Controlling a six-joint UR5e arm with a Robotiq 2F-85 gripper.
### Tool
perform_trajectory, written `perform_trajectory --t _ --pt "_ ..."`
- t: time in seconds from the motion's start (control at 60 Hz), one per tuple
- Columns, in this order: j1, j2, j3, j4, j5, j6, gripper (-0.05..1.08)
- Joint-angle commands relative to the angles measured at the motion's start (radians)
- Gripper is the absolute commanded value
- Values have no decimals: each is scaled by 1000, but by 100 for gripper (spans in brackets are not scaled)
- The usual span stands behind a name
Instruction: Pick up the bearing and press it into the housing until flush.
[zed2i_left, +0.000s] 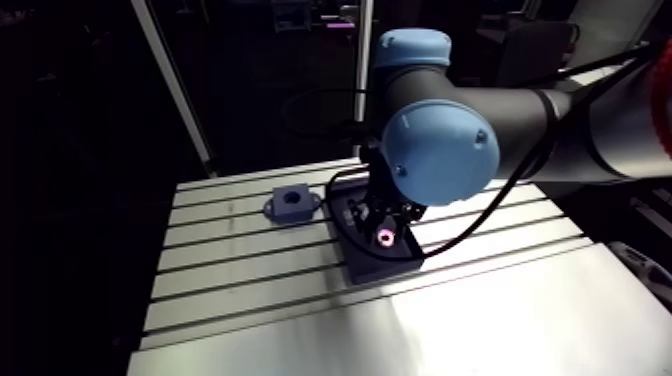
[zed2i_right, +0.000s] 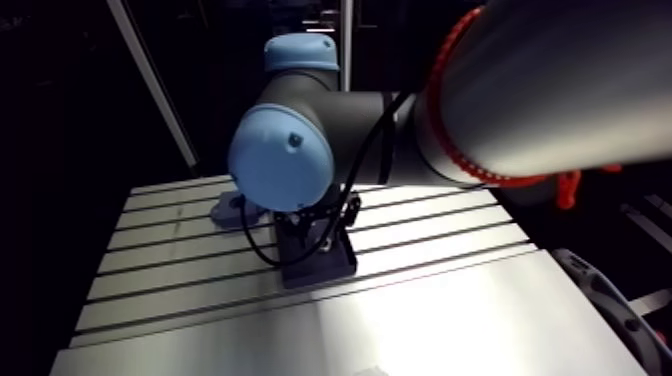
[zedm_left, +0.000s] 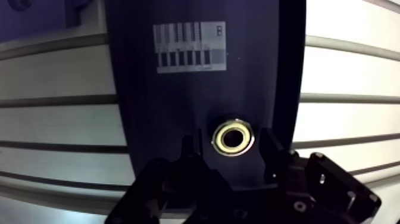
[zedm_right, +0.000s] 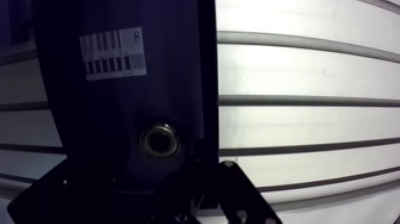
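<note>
The robot's gripper should grab the bearing next by its outer rim (zed2i_left: 385, 237), so that it can press the bearing into the housing (zed2i_left: 290, 205).
The bearing (zedm_left: 233, 137), a small metal ring, lies flat on a dark plate (zedm_left: 178, 101). In the wrist view my gripper (zedm_left: 231, 148) straddles it, open: one fingertip stands on each side of the ring with a narrow gap showing, and nothing is lifted. The arm view shows the gripper (zed2i_left: 385, 228) low over the same dark plate (zed2i_left: 392, 262). The housing (zed2i_left: 290, 205), a grey block with a round bore, sits on the slotted table to the left of the plate, apart from the gripper.
A white label with black bars (zedm_left: 189, 47) is stuck on the plate ahead of the gripper. The slotted aluminium table (zed2i_left: 250, 270) runs left and right of the plate, with a smooth sheet (zed2i_left: 480, 320) toward the front.
</note>
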Motion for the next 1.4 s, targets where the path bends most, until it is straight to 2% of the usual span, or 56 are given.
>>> perform_trajectory --t 0.017,1.4 --pt "0 5 -1 0 -1 0 42" --pt "2 4 2 0 0 -5 55"
